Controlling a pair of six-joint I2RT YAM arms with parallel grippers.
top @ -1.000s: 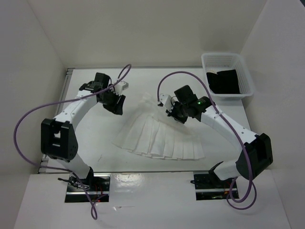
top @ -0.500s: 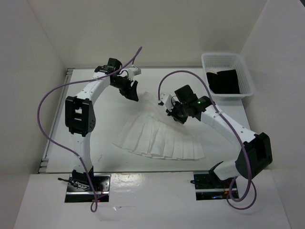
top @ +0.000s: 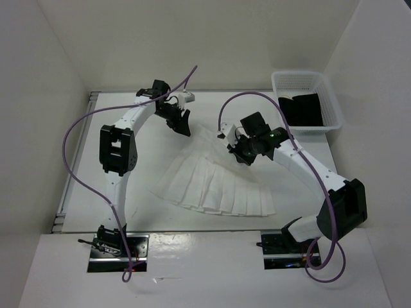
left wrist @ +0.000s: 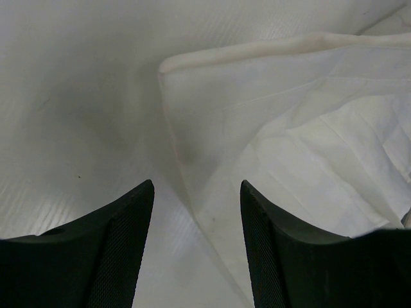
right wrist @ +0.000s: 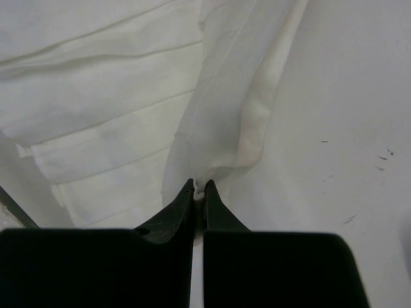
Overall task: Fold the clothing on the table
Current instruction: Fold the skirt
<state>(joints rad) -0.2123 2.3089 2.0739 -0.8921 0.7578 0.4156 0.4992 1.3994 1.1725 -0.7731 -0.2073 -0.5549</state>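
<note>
My left gripper should grab the clothing's loose top corner [top: 198, 128] [left wrist: 173, 83] next, the one opposite my right gripper's hold. Then it can stretch the clothing's top edge for folding.
The clothing [top: 218, 186] is a white pleated fan lying on the table [top: 128, 192], its narrow top end pointing to the back. My right gripper [top: 239, 154] is shut on a pinch of the fabric at that top end. In the right wrist view the closed right gripper [right wrist: 199, 186] holds a raised fold of the clothing [right wrist: 115, 115]. My left gripper [top: 185, 130] hovers open over the top left corner. In the left wrist view the left gripper [left wrist: 196, 183] straddles the left edge of the clothing [left wrist: 289, 128], with nothing between its fingers [left wrist: 122, 244].
A white mesh basket [top: 324, 96] holding a black cloth [top: 302, 109] stands at the back right corner. White walls enclose the table on three sides. A metal rail [top: 76, 167] runs along its left edge.
My left arm swung back and right from the table's left side to the garment's top left corner, opening slightly wider. My right gripper, still pinching the fabric, shifted a little right.
</note>
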